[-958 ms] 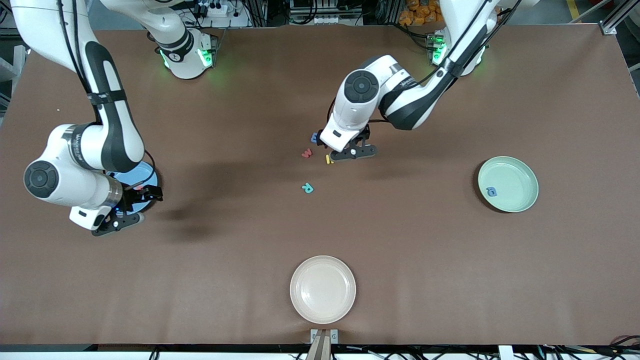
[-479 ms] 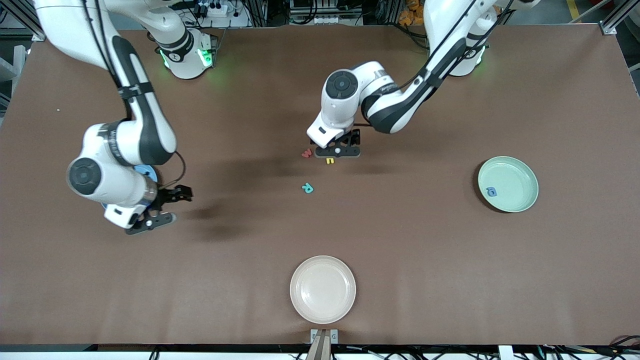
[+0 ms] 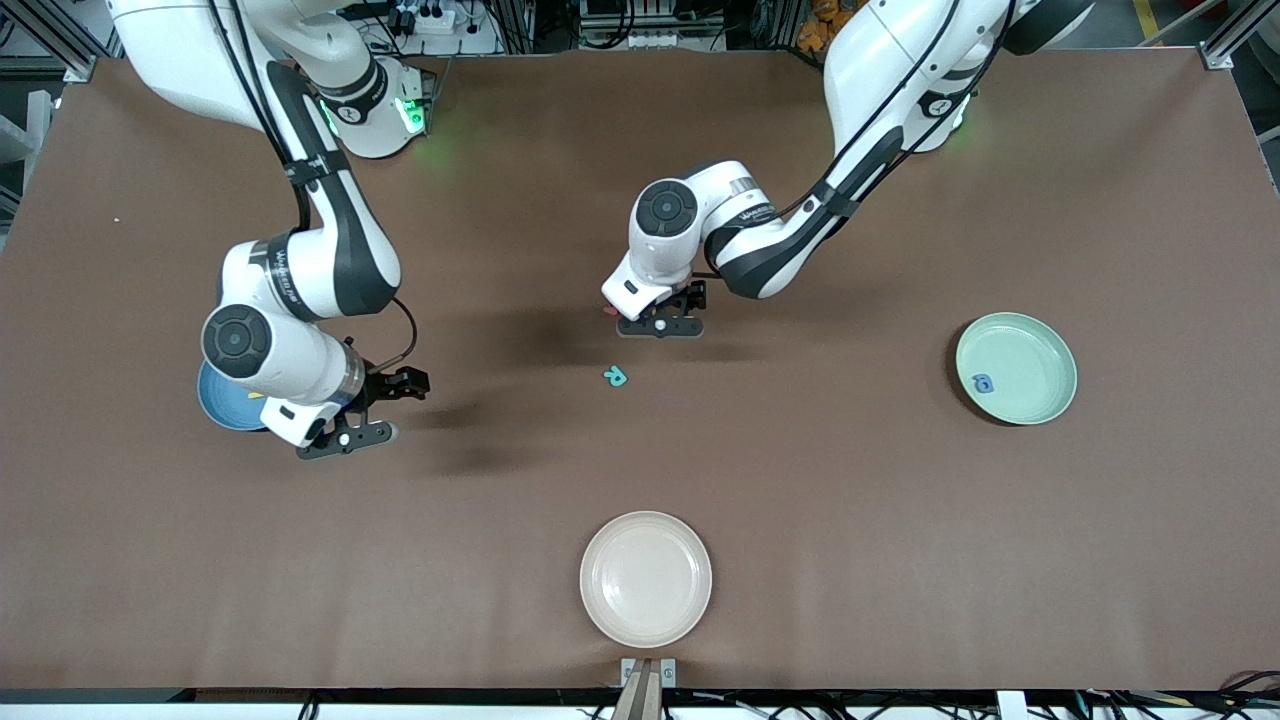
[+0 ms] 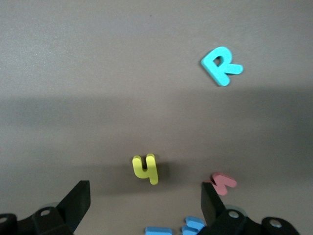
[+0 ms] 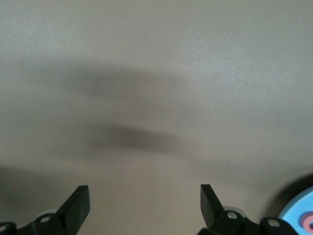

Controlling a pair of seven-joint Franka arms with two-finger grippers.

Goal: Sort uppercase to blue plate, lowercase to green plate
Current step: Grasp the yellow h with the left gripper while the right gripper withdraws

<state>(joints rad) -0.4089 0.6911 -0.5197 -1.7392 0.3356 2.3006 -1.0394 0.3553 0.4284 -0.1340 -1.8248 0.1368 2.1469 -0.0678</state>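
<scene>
I should lower my left gripper about 4 cm before I close it on the yellow h [image 4: 152, 171], because its fingers are short of the letter and above it.
My left gripper [image 3: 668, 312] hangs open low over the loose letters in the middle of the table. In the left wrist view the yellow h [image 4: 145, 168] lies just ahead of the gap between the fingers [image 4: 78, 200], with the red w [image 4: 222, 182] beside one finger and two blue letters [image 4: 193, 225] at the frame's edge. The teal R [image 3: 615, 376] lies nearer the front camera. The green plate [image 3: 1015, 368] holds a blue a [image 3: 983, 383]. My right gripper [image 3: 375, 410] is open and empty over bare table beside the blue plate [image 3: 225, 405], whose rim [image 5: 298, 213] shows in the right wrist view.
A cream-white plate [image 3: 646, 578] sits near the table's front edge, at its middle. The right arm's wrist covers part of the blue plate. A bit of red [image 5: 308, 223] and a bit of yellow [image 3: 257, 395] show on that plate.
The right gripper has left the blue plate and moved toward the table's middle. The left gripper has shifted over the letters toward the right arm's end and now covers the yellow h from the front.
</scene>
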